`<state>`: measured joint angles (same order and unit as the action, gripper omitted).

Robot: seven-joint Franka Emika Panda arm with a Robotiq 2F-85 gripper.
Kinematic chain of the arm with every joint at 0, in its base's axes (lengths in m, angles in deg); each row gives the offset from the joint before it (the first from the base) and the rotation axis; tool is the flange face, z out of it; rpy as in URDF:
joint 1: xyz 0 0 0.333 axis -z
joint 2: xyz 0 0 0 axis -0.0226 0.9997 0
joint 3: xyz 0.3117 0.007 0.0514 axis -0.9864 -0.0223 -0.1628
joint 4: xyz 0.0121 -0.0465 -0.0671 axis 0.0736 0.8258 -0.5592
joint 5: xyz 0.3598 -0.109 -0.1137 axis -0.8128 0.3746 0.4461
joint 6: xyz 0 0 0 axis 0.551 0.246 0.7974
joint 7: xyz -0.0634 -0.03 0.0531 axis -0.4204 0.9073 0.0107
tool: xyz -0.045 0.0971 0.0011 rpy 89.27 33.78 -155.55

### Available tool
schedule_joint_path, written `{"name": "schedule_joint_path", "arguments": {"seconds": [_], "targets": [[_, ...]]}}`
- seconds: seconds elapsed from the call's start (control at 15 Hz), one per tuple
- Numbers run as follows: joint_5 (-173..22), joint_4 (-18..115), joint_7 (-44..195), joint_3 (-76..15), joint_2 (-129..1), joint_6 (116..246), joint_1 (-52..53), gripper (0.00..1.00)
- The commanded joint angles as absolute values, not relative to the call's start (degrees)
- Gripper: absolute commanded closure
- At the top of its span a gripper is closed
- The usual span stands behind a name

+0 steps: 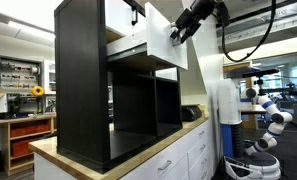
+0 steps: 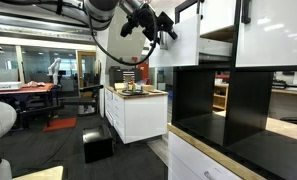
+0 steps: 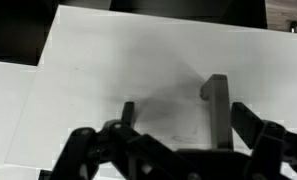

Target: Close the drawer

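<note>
The gripper grabs the bar handle on the white front next, fingers astride the handle's long sides. This grip is for pushing the drawer [image 1: 164,46] closed.
The drawer [image 1: 164,46] has a glossy white square front and pale sides. It sits pulled partly out of the top row of the tall black cube-shelf unit [image 1: 83,80]. It also shows in an exterior view [image 2: 188,35]. My gripper [image 1: 178,33] is right at the white front, near its upper part, and also shows in an exterior view [image 2: 160,28]. In the wrist view the white drawer front [image 3: 98,70] fills the frame. My gripper [image 3: 173,105] is open with both fingers pointing at it and its bar handle between them. I cannot tell whether they touch it.
The shelf unit stands on a wooden countertop [image 1: 83,163] over low white cabinets with bar handles [image 1: 193,155]. A white robot [image 1: 268,120] stands beyond the counter. A white island cabinet [image 2: 138,112] with items on top and a black box [image 2: 98,148] stand on the floor.
</note>
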<state>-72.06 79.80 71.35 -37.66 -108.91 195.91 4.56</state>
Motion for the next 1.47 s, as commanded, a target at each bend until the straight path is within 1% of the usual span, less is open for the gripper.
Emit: {"name": "schedule_joint_path", "arguments": {"seconds": [0.0, 0.47, 0.67, 0.8, 0.87, 1.4], "targets": [[-71.3, 78.6, 72.6, -37.6, -107.0, 199.6, 4.9, 0.33], [-71.9, 77.9, 72.0, -39.1, -108.5, 202.2, 3.2, 0.8], [-71.5, 76.6, 73.4, -41.2, -109.6, 200.3, 2.8, 0.97], [-71.4, 75.9, 73.5, -41.5, -109.4, 200.2, 3.0, 0.98], [-71.5, 75.9, 73.4, -41.4, -109.2, 199.9, 3.1, 0.95], [-71.5, 74.4, 73.3, -39.9, -105.4, 201.5, 4.3, 0.96]]}}
